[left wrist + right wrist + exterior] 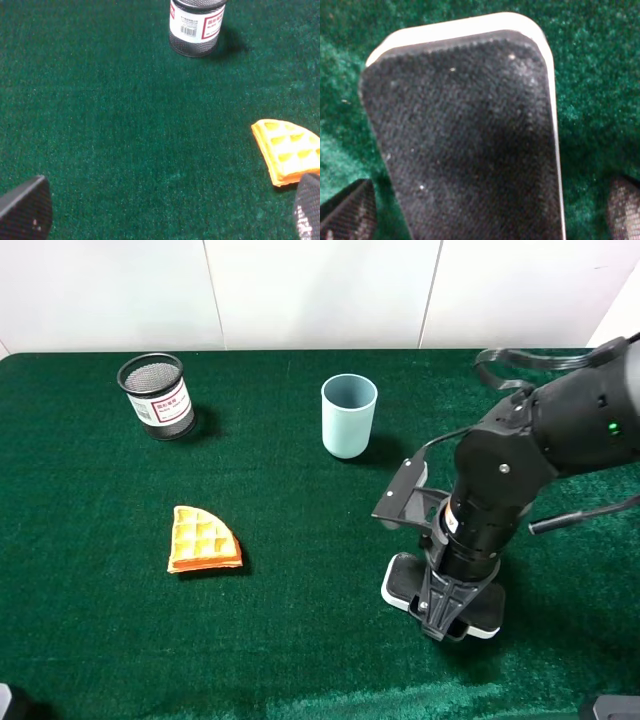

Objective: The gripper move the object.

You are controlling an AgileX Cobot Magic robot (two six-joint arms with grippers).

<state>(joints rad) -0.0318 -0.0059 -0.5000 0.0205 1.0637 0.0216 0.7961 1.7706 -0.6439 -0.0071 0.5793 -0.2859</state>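
My right gripper should close: its fingers are beside the eraser's long sides in the right wrist view.
The eraser (402,582), black felt on a white base, lies flat on the green cloth at the front right. My right gripper (447,618) points straight down over it and hides its middle. In the right wrist view the eraser (465,135) fills the frame, and the right gripper (485,212) is open with one fingertip on each long side (347,212). A strip of cloth shows between the eraser and the other fingertip. My left gripper (165,210) is open and empty, high over bare cloth at the front left.
A pale blue cup (348,415) stands behind the eraser. A black mesh pen holder (157,396) stands at the back left and shows in the left wrist view (196,25). An orange waffle wedge (203,539) lies left of centre and also shows there (287,156).
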